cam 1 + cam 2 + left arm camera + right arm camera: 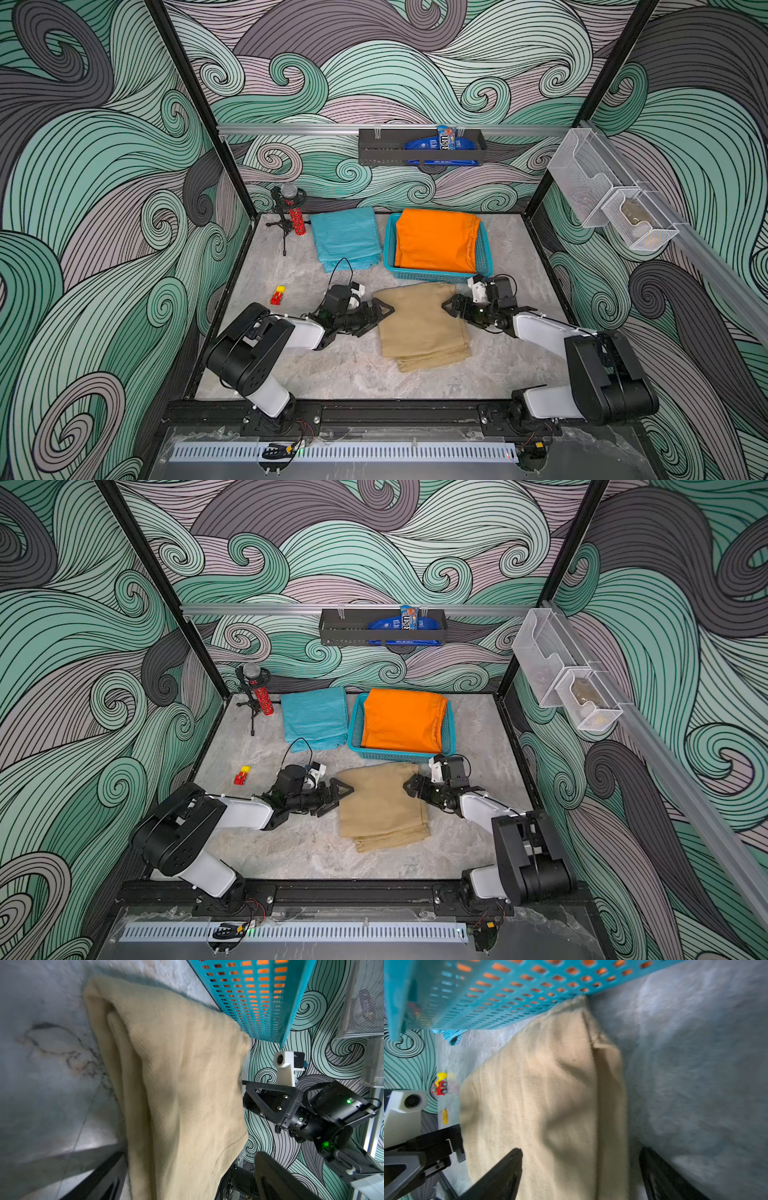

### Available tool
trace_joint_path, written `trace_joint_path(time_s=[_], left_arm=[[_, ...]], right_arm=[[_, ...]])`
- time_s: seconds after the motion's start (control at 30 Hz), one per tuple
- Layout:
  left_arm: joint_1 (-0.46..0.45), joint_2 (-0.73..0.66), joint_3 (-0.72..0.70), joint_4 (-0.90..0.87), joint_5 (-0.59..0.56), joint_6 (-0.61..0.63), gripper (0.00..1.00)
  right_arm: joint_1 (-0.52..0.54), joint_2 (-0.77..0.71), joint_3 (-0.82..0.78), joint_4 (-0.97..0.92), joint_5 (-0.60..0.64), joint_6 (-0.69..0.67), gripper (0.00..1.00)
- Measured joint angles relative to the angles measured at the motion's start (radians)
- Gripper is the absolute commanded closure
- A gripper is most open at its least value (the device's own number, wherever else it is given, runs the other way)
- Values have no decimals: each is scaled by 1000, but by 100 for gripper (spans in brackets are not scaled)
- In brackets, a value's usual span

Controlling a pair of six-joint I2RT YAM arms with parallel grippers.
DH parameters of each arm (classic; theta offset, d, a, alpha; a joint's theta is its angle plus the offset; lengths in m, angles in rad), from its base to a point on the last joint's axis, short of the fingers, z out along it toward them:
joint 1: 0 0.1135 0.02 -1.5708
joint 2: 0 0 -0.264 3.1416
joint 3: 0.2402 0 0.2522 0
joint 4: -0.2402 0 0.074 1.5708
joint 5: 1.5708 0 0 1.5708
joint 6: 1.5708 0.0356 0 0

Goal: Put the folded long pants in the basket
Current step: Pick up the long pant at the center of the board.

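Observation:
I will next use my left gripper to grab the tan folded long pants by the side edge opposite my right gripper. The pants will then go in the basket still folded.
The tan folded long pants lie flat on the table in front of the basket. My left gripper is open at their left edge, and the cloth runs between its fingers. At the right edge my right gripper is also open, its fingers astride the cloth. The turquoise basket holds the orange folded pants. The teal folded pants lie on the table to the basket's left.
A red and yellow toy car sits left of my left gripper. A small microphone stand with a red cylinder stands at the back left corner. A black wall tray hangs on the back wall, and white mesh bins hang on the right wall.

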Motion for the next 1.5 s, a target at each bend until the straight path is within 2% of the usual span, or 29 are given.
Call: trace_joint_path(time_s=[0.07,0.13,0.23,0.3,0.4,0.47,0.53,0.57,0.7,0.83,1.03,1.23,1.37,1.5], left_arm=[[-7,12,8,2,-1,0,7],[-16,27,16,6,-1,1,11],[-33,62,45,5,3,3,18],[-44,91,71,3,9,8,24],[-55,124,95,4,19,13,34],[-56,138,101,3,26,18,53],[-56,161,102,1,29,16,97],[-56,177,102,0,35,19,100],[-55,197,103,25,61,15,100],[-56,165,98,-17,60,20,100],[-62,-78,101,-234,8,88,100],[-62,-233,276,-427,-60,179,100],[-62,-241,387,-466,-68,195,100],[-61,-214,501,-467,-100,203,100]], right_arm=[[47,10,4,11,-2,9,17],[79,12,4,10,-1,21,26],[98,19,5,5,2,48,31],[113,27,8,11,7,61,41],[145,51,10,23,15,89,65],[162,63,10,29,19,111,83],[172,66,10,34,23,120,98],[176,65,11,37,24,127,100],[198,61,12,39,38,139,100],[266,23,20,10,91,148,100],[373,-67,106,-100,164,143,100],[382,-117,290,-208,197,101,100],[377,-116,424,-264,202,58,100],[316,-97,536,-292,175,14,100]])
